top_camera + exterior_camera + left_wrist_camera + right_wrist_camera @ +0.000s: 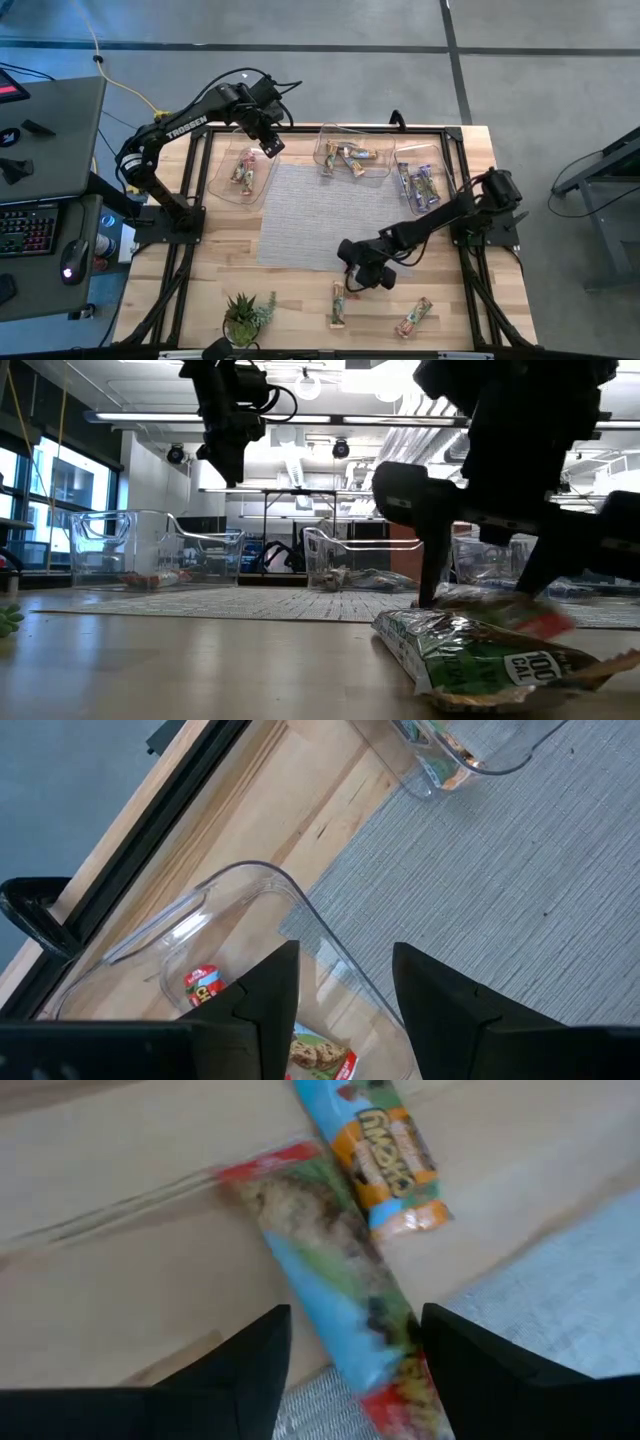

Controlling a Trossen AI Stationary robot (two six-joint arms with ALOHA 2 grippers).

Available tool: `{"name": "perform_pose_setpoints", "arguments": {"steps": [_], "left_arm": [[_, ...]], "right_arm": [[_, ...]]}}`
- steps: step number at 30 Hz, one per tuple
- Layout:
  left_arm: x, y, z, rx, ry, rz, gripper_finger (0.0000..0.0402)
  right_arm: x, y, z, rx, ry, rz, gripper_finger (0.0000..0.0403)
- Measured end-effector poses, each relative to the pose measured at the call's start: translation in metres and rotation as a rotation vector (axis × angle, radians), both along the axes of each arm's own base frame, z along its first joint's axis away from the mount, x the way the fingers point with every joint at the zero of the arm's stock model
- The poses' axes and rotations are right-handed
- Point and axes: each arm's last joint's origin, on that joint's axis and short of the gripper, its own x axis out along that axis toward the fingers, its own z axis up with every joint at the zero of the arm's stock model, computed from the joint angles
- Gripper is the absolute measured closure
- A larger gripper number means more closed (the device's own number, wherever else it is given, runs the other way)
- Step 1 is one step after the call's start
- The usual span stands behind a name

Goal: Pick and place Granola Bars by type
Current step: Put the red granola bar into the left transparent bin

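Note:
The red-ended bar needs to be grabbed next by its wrapped middle (340, 1300) with my right gripper, to sort the granola bars by type.
Two granola bars lie side by side on the wood near the table's front: a red-ended, blue-green one (335, 1295) and an orange-green one (385, 1160). My right gripper (350, 1370) is open and low over them. Its fingers stand on either side of the red-ended bar, which runs along between them. A third bar (413, 318) lies farther right. More bars rest in three clear tubs: the left (243, 172), the middle (352, 155) and the right (420, 182). My left gripper (345, 1010) hangs open above the left tub (250, 880), empty.
A grey mat (320, 215) covers the table's middle, and its near edge reaches under my right gripper. A small potted plant (245, 315) stands at the front left. A black frame rail (465, 200) runs along the table's sides. A desk with a keyboard (30, 225) stands left of the table.

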Motion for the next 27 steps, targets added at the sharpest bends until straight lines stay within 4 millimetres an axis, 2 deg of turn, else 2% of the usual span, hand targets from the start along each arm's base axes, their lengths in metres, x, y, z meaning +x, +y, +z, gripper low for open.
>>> {"name": "perform_pose_setpoints", "arguments": {"steps": [4, 7, 14, 17, 23, 27], "left_arm": [[0.000, 0.000, 0.000, 0.000, 0.000, -0.001, 0.0246], [0.000, 0.000, 0.000, 0.001, 0.000, -0.002, 0.0246], [0.000, 0.000, 0.000, 0.001, 0.000, -0.003, 0.0246], [0.000, 0.000, 0.000, 0.004, -0.002, -0.003, 0.0246], [0.001, 0.001, 0.000, 0.007, -0.006, -0.003, 0.0246], [0.001, 0.000, 0.000, 0.007, -0.006, -0.004, 0.0246]], "right_arm": [[0.006, -0.001, -0.012, -0.025, -0.029, 0.077, 0.0194], [0.009, -0.005, -0.012, -0.040, -0.069, 0.127, 0.0194], [0.011, -0.016, -0.014, 0.033, -0.019, 0.080, 0.0198], [0.011, -0.019, -0.015, 0.061, 0.006, 0.084, 0.0215], [0.010, -0.019, -0.016, 0.085, 0.020, 0.091, 0.0275], [0.012, -0.021, -0.014, 0.131, 0.028, 0.021, 0.0301]]}}
